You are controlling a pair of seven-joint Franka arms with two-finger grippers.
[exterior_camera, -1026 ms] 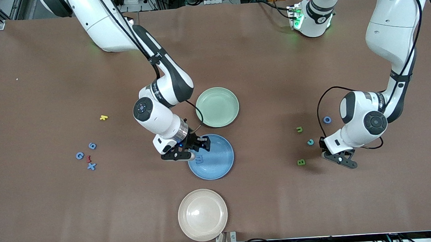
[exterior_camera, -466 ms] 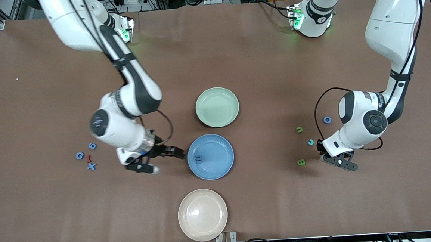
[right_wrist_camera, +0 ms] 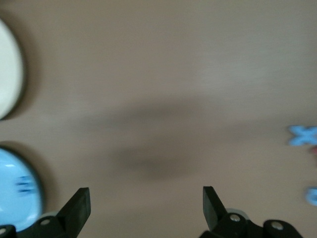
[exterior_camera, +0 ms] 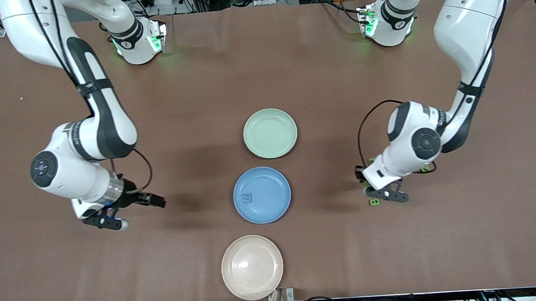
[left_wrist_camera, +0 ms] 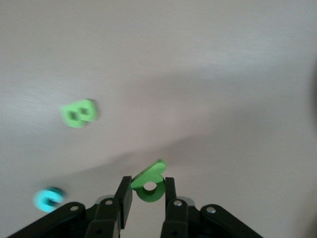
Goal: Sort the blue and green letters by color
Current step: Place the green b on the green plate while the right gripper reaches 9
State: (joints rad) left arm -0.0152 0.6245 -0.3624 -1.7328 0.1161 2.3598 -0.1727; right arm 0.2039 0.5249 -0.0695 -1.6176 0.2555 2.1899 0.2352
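The round blue letter belongs on the blue plate (right_wrist_camera: pixel 15 193). My right gripper will next take hold of the letter by its looped body (right_wrist_camera: pixel 311 196) to sort it there.
My left gripper (left_wrist_camera: pixel 148 182) is shut on a green letter (left_wrist_camera: pixel 157 171), which it holds tilted above the table. In the front view this gripper (exterior_camera: pixel 378 194) hangs over a green B (exterior_camera: pixel 374 202), seen from the wrist as the green B (left_wrist_camera: pixel 79 113) lying flat. A blue 3 (exterior_camera: pixel 248 198) lies in the blue plate (exterior_camera: pixel 273 206). My right gripper (exterior_camera: pixel 138 213) is open over bare table toward the right arm's end, with nothing between its fingers (right_wrist_camera: pixel 79 206). A blue X (right_wrist_camera: pixel 302 135) and another blue letter (right_wrist_camera: pixel 312 196) lie near it; the right arm hides them in the front view.
A green plate (exterior_camera: pixel 270 133) sits farther from the front camera than the blue plate. A pale plate (exterior_camera: pixel 252 267) sits nearer, by the table edge. A teal hook-shaped piece (left_wrist_camera: pixel 48 199) lies near the green B.
The right gripper opened over the blue plate, left the blue 3 there, and swung toward the right arm's end. The left arm moved toward the plates, its gripper staying shut.
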